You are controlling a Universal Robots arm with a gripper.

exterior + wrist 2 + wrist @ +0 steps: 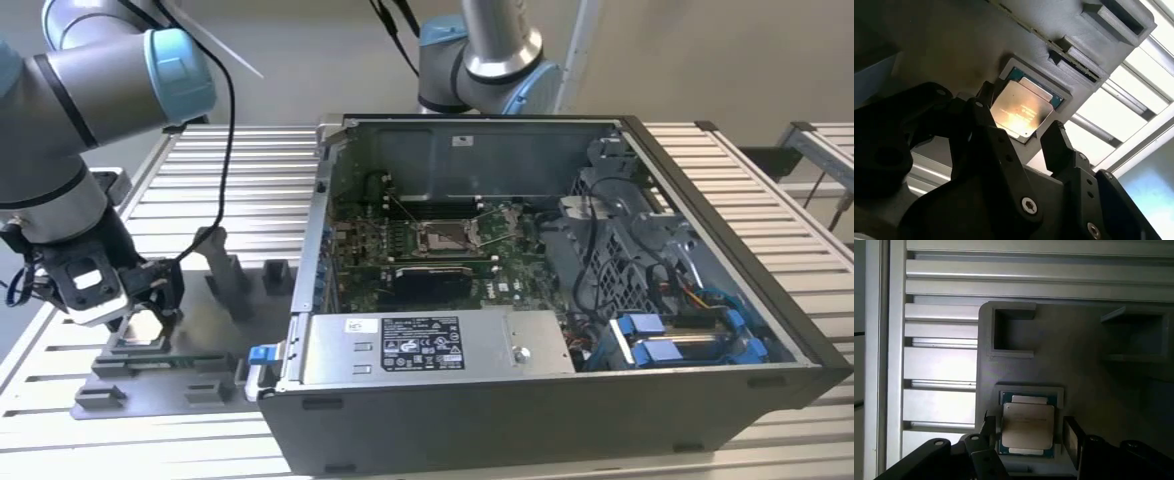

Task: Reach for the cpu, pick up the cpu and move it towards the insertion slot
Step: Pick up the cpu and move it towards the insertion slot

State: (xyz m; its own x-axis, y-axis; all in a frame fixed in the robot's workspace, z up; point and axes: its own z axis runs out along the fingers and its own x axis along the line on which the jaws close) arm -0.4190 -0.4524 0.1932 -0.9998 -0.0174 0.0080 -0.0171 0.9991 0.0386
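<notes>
The gripper grabs the cpu by its two open side edges next. The nest's raised sides hug the cpu's other two ends.
The cpu (pixel 1028 426) lies flat, silver face up, in a square nest of the grey fixture plate (pixel 1094 390). In the second wrist view the cpu (pixel 1021 107) glints between two dark fingers. My gripper (pixel 1030 436) hangs just above it, open, with one finger on each side of the chip and a small gap at each edge. In the exterior view the gripper (pixel 131 312) is low over the cpu (pixel 139 330) at the exterior view's left. The insertion slot (pixel 447 237) sits on the green board inside the open computer case, far off toward the exterior view's right.
Raised grey blocks (pixel 227 275) stand on the fixture plate (pixel 174 375) beside the gripper. The case's metal wall (pixel 320 250) rises between the plate and the board. A second arm (pixel 487 60) stands behind the case. A black rectangle (pixel 430 285) lies near the slot.
</notes>
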